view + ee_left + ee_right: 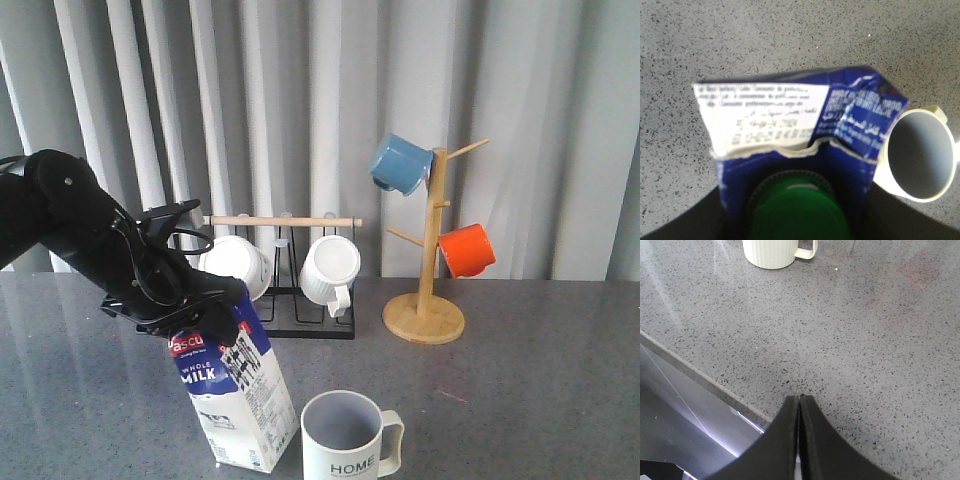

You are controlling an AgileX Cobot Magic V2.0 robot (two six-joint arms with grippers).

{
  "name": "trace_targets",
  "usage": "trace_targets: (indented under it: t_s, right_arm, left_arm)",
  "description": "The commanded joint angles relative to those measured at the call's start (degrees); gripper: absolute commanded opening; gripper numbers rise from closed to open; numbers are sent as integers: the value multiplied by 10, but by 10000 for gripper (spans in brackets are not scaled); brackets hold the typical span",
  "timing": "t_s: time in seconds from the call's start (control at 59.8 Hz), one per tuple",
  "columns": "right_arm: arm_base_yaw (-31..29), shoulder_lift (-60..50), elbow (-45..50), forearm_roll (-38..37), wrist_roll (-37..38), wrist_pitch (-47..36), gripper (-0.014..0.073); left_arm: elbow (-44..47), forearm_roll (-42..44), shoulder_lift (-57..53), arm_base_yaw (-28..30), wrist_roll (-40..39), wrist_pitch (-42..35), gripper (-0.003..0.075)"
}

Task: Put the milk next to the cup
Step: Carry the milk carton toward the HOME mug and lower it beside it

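Observation:
I should let go of the carton with my left gripper now. The milk carton's lower edge [243,466] is down on the tabletop beside the cup [345,440], so the carton would stand there.
The milk [238,388], a blue-and-white carton, leans with its top to the left, its base low over the table's front part. My left gripper [196,312] is shut on the carton's gable top. In the left wrist view the carton [790,120] fills the middle, its green cap [799,212] between the jaws. The cup [345,440], a white mug lettered "HOME", stands just right of the carton, close beside it; it also shows in the left wrist view [920,155]. My right gripper [800,399] is shut and empty above the table's edge, with the ribbed cup [771,252] some way off.
A black rack [300,322] with a wooden bar holds two plain white mugs [330,268] behind the carton. A wooden mug tree [430,300] at the back right carries a blue mug [400,163] and an orange mug [467,250]. The table's edge [705,382] lies by the right gripper.

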Motion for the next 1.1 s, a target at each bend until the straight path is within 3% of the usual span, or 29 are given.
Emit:
trace_targets:
  t_s: [0.0, 0.318, 0.887, 1.087]
  right_arm:
    - [-2, 4, -15, 4, 1, -35, -4]
    - [-2, 4, -15, 4, 1, -35, -4]
    - [-2, 4, -15, 3, 1, -35, -4]
    - [-2, 4, -15, 2, 1, -35, -4]
  left_arm:
    - [-16, -35, -30, -2, 4, -2, 43]
    - [-16, -36, -30, -2, 4, -2, 153]
    - [-16, -36, -30, -2, 4, -2, 418]
    - [-16, -36, -30, -2, 3, -2, 468]
